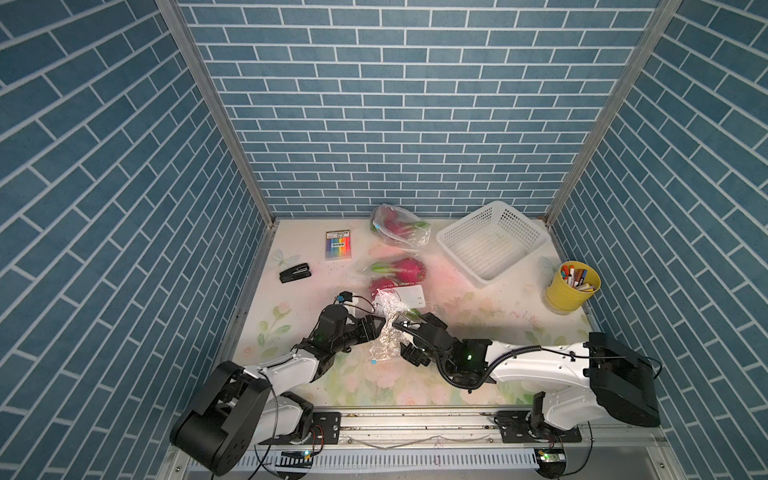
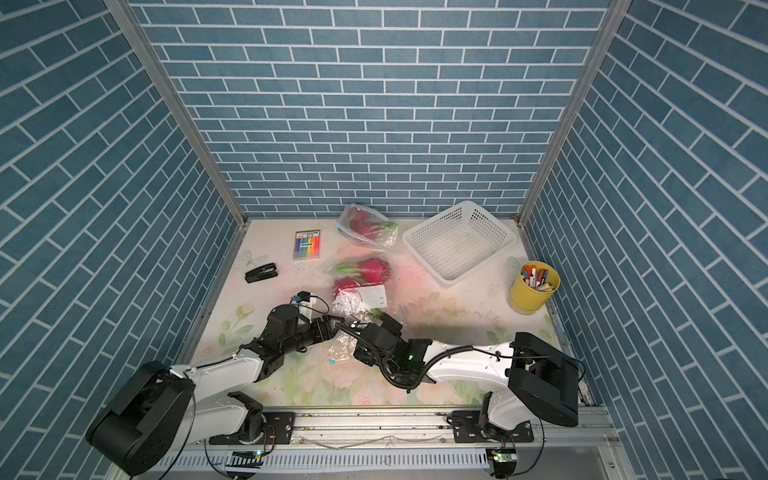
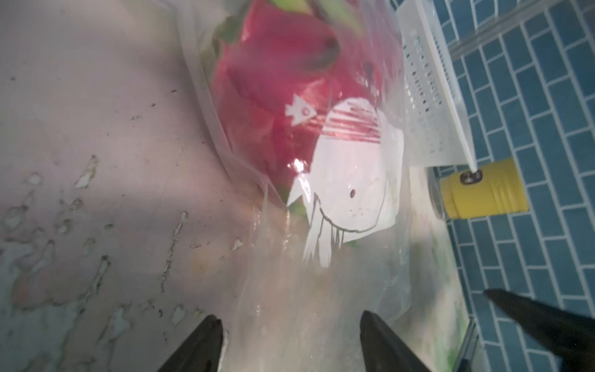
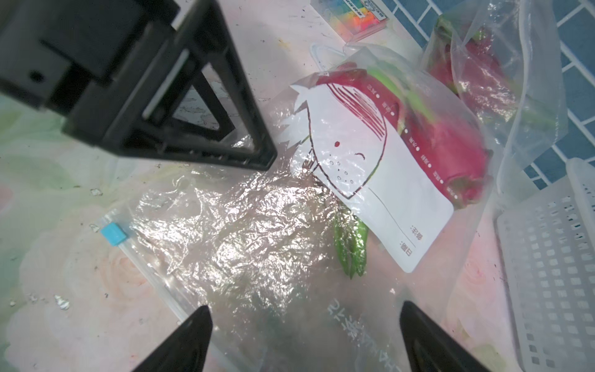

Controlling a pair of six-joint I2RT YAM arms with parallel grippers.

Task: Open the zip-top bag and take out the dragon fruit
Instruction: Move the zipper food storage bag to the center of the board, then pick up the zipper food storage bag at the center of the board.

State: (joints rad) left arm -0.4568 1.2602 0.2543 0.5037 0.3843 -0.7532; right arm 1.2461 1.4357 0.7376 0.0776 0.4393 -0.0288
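The right gripper takes hold of the zip-top bag's near zip edge next, away from the blue slider [image 4: 112, 235], so the slider stays free for opening.
The zip-top bag [image 1: 388, 332] lies crumpled mid-table, clear, with a white printed label [image 4: 370, 180] and a blue slider [image 4: 112, 235] at its near end. A magenta dragon fruit [image 1: 382, 286] sits at its far end under the label, its green tips [image 4: 349, 248] showing. My left gripper [image 3: 289, 319] stands open at the bag's left edge, with film lying between its fingers. At the bag's right side my right gripper [image 4: 305, 309] is open over the near part of the film. In both top views the two grippers face each other across the bag [image 2: 353, 307].
A second dragon fruit [image 1: 405, 268] lies just behind the bag. Another bagged one [image 1: 395, 224] rests by the back wall. A white basket [image 1: 492, 241] stands at the back right, a yellow cup of markers [image 1: 571, 289] at the right. A marker pack [image 1: 338, 245] and a stapler [image 1: 295, 272] lie at the left.
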